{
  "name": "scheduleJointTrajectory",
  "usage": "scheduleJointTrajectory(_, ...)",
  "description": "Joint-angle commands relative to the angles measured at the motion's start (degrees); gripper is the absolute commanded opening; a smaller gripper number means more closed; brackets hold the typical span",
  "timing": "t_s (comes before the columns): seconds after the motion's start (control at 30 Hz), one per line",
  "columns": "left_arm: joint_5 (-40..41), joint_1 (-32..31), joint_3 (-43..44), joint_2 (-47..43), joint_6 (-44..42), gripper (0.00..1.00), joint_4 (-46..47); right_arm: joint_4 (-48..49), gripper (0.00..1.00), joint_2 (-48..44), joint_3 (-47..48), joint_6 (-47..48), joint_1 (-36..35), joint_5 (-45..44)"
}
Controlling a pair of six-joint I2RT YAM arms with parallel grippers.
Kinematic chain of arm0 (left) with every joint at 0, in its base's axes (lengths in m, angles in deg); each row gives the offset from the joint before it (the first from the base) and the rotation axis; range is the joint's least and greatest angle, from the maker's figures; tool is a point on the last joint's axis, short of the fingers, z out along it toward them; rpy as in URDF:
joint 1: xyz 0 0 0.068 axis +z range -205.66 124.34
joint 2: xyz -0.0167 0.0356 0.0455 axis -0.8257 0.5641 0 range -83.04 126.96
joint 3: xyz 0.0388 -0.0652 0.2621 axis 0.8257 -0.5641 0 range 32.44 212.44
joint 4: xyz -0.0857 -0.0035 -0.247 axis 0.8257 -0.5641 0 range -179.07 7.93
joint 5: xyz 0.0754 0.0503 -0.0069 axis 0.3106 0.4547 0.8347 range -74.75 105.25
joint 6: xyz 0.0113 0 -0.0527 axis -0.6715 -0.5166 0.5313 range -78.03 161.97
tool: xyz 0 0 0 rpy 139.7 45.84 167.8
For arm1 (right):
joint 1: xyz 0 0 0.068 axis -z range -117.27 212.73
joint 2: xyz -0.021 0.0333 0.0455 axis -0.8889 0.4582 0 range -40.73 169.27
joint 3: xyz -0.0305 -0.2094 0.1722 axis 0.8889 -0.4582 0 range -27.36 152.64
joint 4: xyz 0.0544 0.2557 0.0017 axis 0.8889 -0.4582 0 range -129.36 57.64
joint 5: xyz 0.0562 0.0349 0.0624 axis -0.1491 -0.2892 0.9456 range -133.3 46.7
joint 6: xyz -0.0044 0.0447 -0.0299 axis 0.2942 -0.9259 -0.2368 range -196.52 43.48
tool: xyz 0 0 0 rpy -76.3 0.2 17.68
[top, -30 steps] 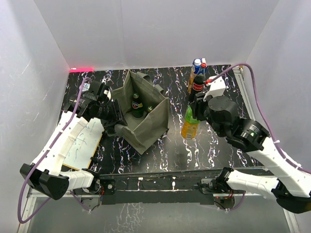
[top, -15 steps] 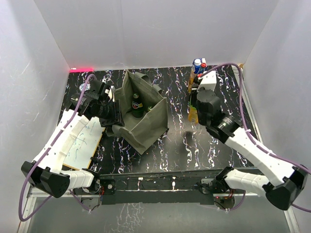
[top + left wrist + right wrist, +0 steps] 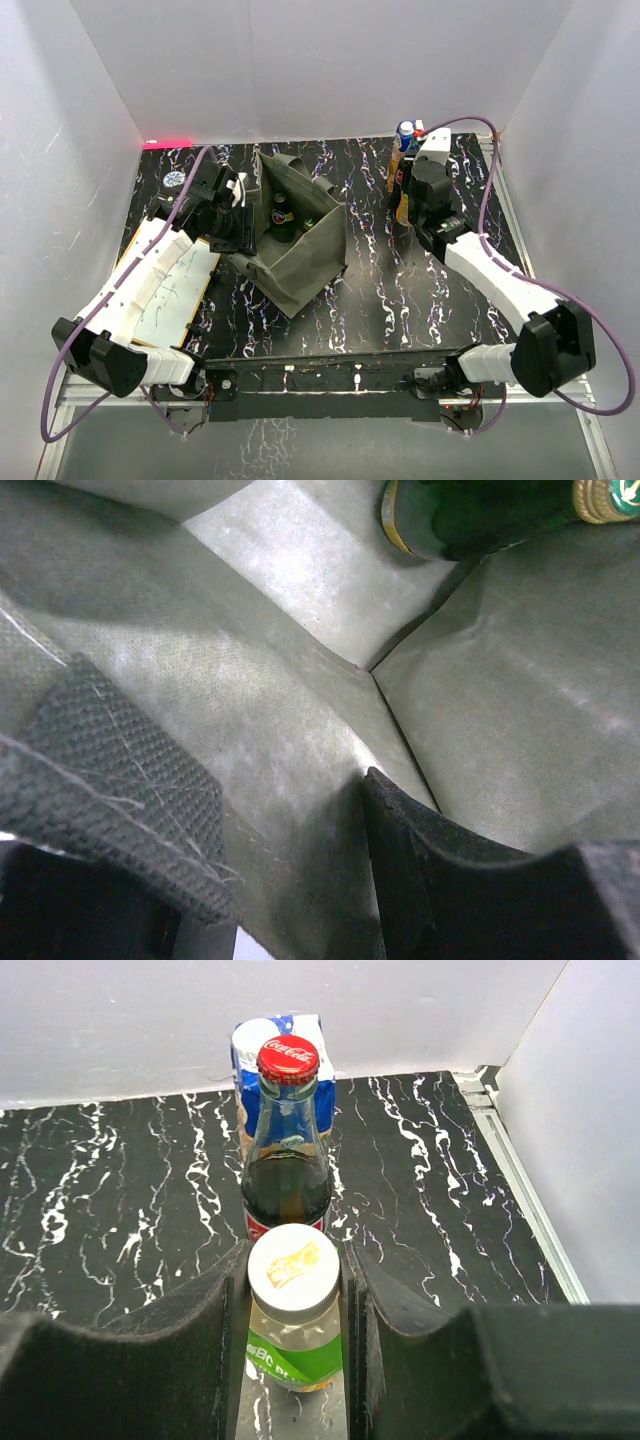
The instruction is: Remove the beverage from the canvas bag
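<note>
I need to keep holding the beverage bottle: its bottom is above the table, and it would drop beside the cola bottle [image 3: 287, 1160] if my right gripper opened now. I should lower the beverage bottle about 6 cm first, then let go.
The olive-grey canvas bag [image 3: 300, 255] stands open at centre-left. A green bottle [image 3: 282, 215] stands inside it, with a second dark bottle [image 3: 309, 224] beside it. My left gripper [image 3: 243, 225] is part open around the bag's left wall. In the left wrist view the fabric [image 3: 300, 630] runs between my fingers [image 3: 430, 850], and the green bottle [image 3: 470, 515] shows at the top. My right gripper [image 3: 294, 1310] is shut on a white-capped, green-labelled beverage bottle [image 3: 294, 1280]. It holds the bottle upright, low over the table at the back right [image 3: 404, 208], right in front of a cola bottle [image 3: 287, 1160].
A blue-and-white carton [image 3: 246, 1055] stands behind the cola bottle near the back wall. A white board [image 3: 170, 290] lies at the left by the left arm. White walls close in the black marbled table [image 3: 380, 290] on three sides.
My right gripper has carried the green-labelled bottle from mid-table back and to the right, beside the cola bottle. My left gripper has shifted slightly backward along the bag's wall.
</note>
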Motion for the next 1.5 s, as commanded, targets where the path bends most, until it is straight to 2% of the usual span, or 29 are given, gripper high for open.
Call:
scheduleJointTrajectory(0.0,2.6,-2.68,0.24,-0.19,-2.71,0.45,-0.07,11.73,0.08,1.85,0.77,2.64,1.93,0.11)
scheduleJointTrajectory(0.63,4.4,-3.28,0.12,-0.12,-3.5,0.45,0.24,22.75,0.09,4.79,-8.32,-1.88,4.74,3.24)
scheduleJointTrajectory(0.73,4.17,-3.33,0.13,-0.09,-3.53,0.45,0.36,22.54,0.21,4.43,-9.6,-1.81,4.74,3.82)
scheduleJointTrajectory(0.83,4.17,-3.29,0.13,-0.08,-3.53,0.45,0.39,21.76,0.4,3.34,-10.79,-2.08,4.74,4.06)
scheduleJointTrajectory(1.03,3.37,-3.28,1.27,1.07,-3.15,0.45,0.49,17.67,0.6,0.05,-10.96,-1.97,4.78,4.65)
scheduleJointTrajectory(1.23,2.51,-3.26,3.9,2.18,-0.5,0.46,-0.61,8.0,0.71,-6.47,-9.92,-4.37,4.76,8.81)
scheduleJointTrajectory(1.47,-0.55,-3.28,5.66,2.45,4.62,0.47,-3.4,-11.13,0.72,-19.5,-12.68,-16.37,4.7,29.31)
